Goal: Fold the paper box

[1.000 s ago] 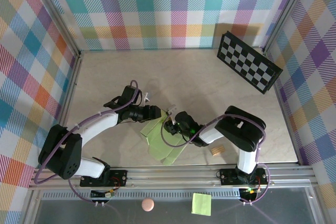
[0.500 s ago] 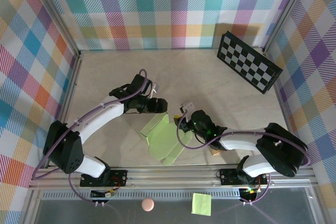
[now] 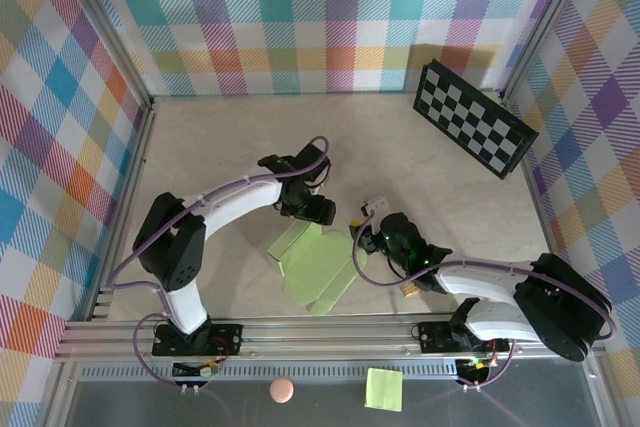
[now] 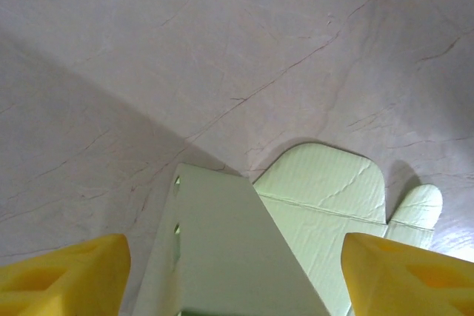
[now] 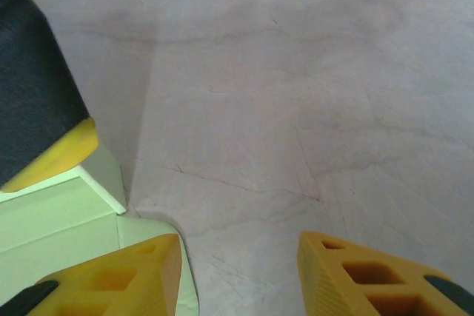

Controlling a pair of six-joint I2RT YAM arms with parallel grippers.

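The paper box (image 3: 315, 267) should next be grabbed by its raised panel with my left gripper, which will turn and steady the box while my right gripper folds.
The paper box (image 3: 315, 267), a pale lime-green die-cut card, lies partly folded on the table ahead of the arm bases. My left gripper (image 3: 323, 213) hovers over its far edge, open. In the left wrist view a raised panel of the box (image 4: 222, 249) stands between the yellow fingertips (image 4: 63, 275) without being pinched, and a rounded flap (image 4: 326, 190) lies flat beyond it. My right gripper (image 3: 366, 232) sits at the card's far right corner, open. The right gripper (image 5: 241, 279) has bare table between its jaws, its left finger above the card's edge (image 5: 52, 220).
A checkerboard (image 3: 475, 117) leans at the back right. A small wooden block (image 3: 412, 288) lies under the right arm. On the front ledge sit a green sticky note (image 3: 384, 388) and a pinkish ball (image 3: 282, 390). Plaid walls enclose the table.
The left gripper opened and let go of the card, then moved right. The right gripper pulled away to the right and rose. The card stayed partly folded.
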